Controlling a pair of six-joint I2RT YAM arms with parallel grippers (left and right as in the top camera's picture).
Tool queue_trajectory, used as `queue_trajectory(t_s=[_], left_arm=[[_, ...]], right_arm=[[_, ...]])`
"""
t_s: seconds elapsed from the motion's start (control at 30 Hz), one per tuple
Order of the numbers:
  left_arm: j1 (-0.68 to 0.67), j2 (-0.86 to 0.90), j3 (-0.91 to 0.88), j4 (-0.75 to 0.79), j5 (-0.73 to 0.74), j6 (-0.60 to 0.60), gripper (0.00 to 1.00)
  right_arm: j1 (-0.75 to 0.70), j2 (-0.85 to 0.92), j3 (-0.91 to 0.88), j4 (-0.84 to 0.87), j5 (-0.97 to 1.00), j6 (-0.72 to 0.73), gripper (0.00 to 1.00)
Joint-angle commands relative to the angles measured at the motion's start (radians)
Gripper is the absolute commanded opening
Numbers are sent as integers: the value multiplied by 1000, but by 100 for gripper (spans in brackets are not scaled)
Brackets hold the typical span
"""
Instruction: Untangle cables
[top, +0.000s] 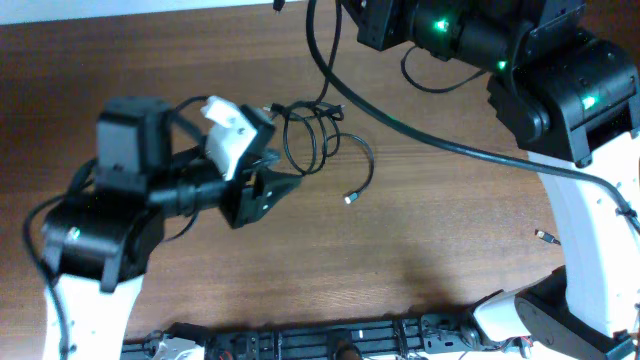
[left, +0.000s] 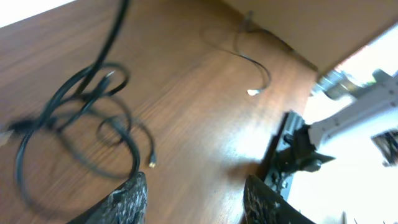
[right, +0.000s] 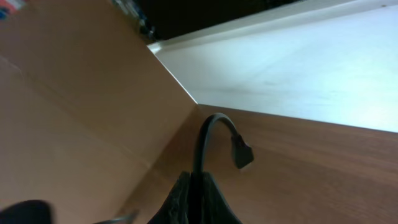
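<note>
I will next use my left gripper to grab the black strand that runs from the bundle up to my right gripper. The plug tips will stay free, to draw the cables apart.
The cables (top: 312, 135) lie as a loose bundle of thin black loops at the table's middle; one strand trails right to a metal plug tip (top: 350, 198). In the left wrist view the loops (left: 74, 118) lie ahead and left of the jaws, with a gold plug tip (left: 152, 163) close by. My left gripper (top: 280, 176) is open and empty just left of the bundle; its jaws show in the left wrist view (left: 196, 205). My right gripper (right: 198, 193) is shut on a black cable (right: 205, 134) near its plug end (right: 240, 153), held above the table.
A thick black robot cable (top: 440, 140) runs from the top across to the right arm. A small loose plug (top: 545, 237) lies at the right. A thin cord with a white tip (left: 252, 92) lies farther out. Arm bases (top: 350, 340) line the front edge.
</note>
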Motion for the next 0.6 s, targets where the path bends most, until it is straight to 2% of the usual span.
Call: queue_trajectory(t_s=[0.0,0.2,0.37,0.57], left_arm=[[-47,56,6,57,86,79,52],[-80,119,6,104,62,177,55],[-79,122,6,129,-93,180,54],[-80,122,6,189,-115,179,54]], right_arm=[[-3,-13,25,7,-74,58,4],[-3,-13,25,0,-173,58,4],[-3,-13,25,-54,-174,58,4],[-3,-13,25,-63,-245,58,4]])
